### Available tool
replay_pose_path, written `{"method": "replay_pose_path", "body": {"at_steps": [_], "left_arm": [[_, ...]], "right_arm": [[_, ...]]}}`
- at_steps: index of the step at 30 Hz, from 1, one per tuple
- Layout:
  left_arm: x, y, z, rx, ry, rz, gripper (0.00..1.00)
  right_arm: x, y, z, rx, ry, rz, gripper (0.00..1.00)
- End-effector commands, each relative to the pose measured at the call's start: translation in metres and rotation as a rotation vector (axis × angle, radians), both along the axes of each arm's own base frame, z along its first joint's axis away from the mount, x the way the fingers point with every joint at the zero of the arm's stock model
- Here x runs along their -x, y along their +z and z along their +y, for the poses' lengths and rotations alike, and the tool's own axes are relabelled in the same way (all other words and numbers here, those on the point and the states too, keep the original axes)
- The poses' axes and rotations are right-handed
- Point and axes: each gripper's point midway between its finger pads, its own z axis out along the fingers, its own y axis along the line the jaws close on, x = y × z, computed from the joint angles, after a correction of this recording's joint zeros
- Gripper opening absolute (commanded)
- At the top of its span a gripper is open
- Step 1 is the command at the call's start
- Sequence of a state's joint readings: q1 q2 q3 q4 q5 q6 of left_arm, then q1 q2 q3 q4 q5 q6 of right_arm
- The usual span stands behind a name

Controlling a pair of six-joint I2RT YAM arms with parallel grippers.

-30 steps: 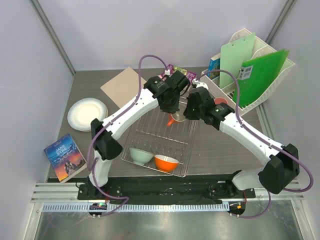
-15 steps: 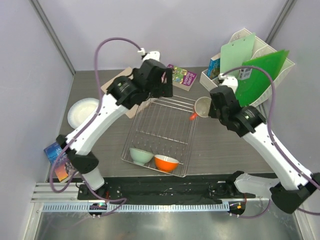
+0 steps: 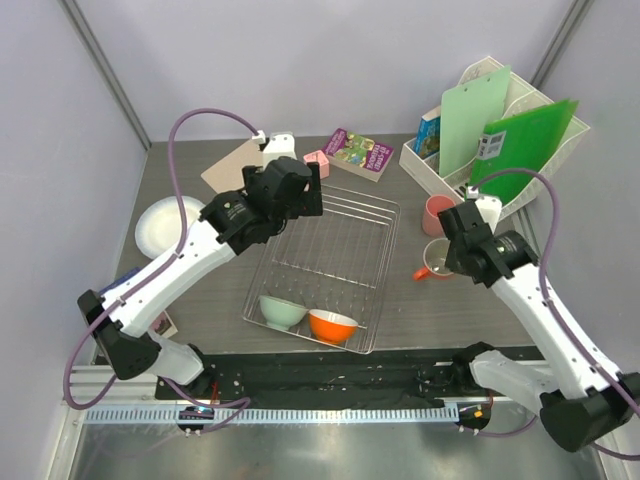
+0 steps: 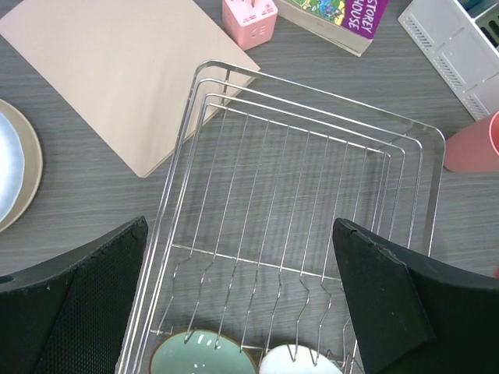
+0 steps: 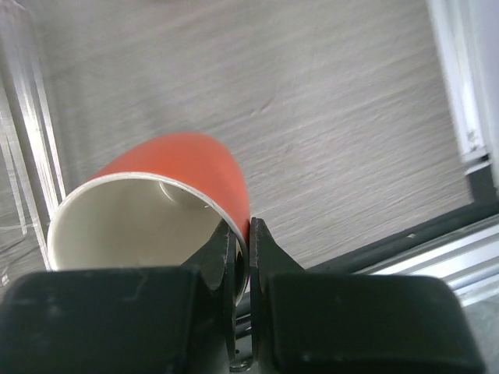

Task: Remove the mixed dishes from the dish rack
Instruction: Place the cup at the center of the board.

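The tilted orange cup hangs above the table and would drop and tip short of the pink cup [image 3: 438, 213], so it is too early to open my right gripper. I should lower the orange cup about 10 cm and move it about 8 cm outward first, then let go.
The silver dish rack [image 3: 340, 236] lies mid-table. At its near end sit a mint-green bowl [image 3: 283, 311] and an orange bowl [image 3: 332, 325]. My left gripper [image 3: 301, 190] hangs open over the rack's far left corner. In the left wrist view its fingers straddle bare wires [image 4: 296, 156], with the mint bowl [image 4: 201, 354] and the orange bowl's white inside [image 4: 300, 360] below. My right gripper [image 3: 452, 258] is shut on the rim of the orange cup [image 3: 432, 267], to the right of the rack. The cup [image 5: 164, 199] tilts low over the table. A pink cup [image 3: 438, 213] stands beside it.
A cream plate [image 3: 166, 226] lies at the far left on the table. A beige board [image 3: 232, 165], a small pink block [image 3: 316, 158] and a purple book [image 3: 358, 152] lie behind the rack. A white organizer [image 3: 520, 190] with green folders stands at the back right.
My left gripper let go, opened and drew back left over the rack's far corner. My right arm carried the orange cup away from above the rack and down to the right, near the pink cup.
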State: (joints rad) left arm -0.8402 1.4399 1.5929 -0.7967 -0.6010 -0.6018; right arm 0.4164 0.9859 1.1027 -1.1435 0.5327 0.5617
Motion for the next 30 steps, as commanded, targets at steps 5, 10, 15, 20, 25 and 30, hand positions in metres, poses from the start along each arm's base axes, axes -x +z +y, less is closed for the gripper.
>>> {"method": "replay_pose_path", "body": {"at_steps": [5, 10, 15, 20, 25, 30], "left_arm": [[0.007, -0.007, 0.013, 0.023, 0.032, -0.013, 1.00], [0.011, -0.020, 0.014, 0.018, 0.032, 0.011, 1.00], [0.012, -0.029, 0.015, 0.005, 0.038, 0.031, 1.00], [0.012, -0.040, 0.015, -0.015, 0.041, 0.052, 1.00], [0.011, -0.044, 0.015, -0.027, 0.043, 0.064, 1.00], [0.011, -0.045, 0.014, -0.030, 0.043, 0.066, 1.00]], "right_arm": [[-0.063, -0.041, 0.004, -0.208, -0.058, 0.000, 0.01], [-0.090, -0.057, -0.009, -0.254, -0.106, 0.015, 0.01], [-0.103, -0.073, -0.011, -0.259, -0.122, 0.035, 0.01], [-0.102, -0.093, -0.010, -0.267, -0.138, 0.066, 0.01], [-0.101, -0.092, -0.005, -0.294, -0.127, 0.064, 0.38], [-0.099, -0.088, -0.007, -0.287, -0.131, 0.050, 0.57]]}}
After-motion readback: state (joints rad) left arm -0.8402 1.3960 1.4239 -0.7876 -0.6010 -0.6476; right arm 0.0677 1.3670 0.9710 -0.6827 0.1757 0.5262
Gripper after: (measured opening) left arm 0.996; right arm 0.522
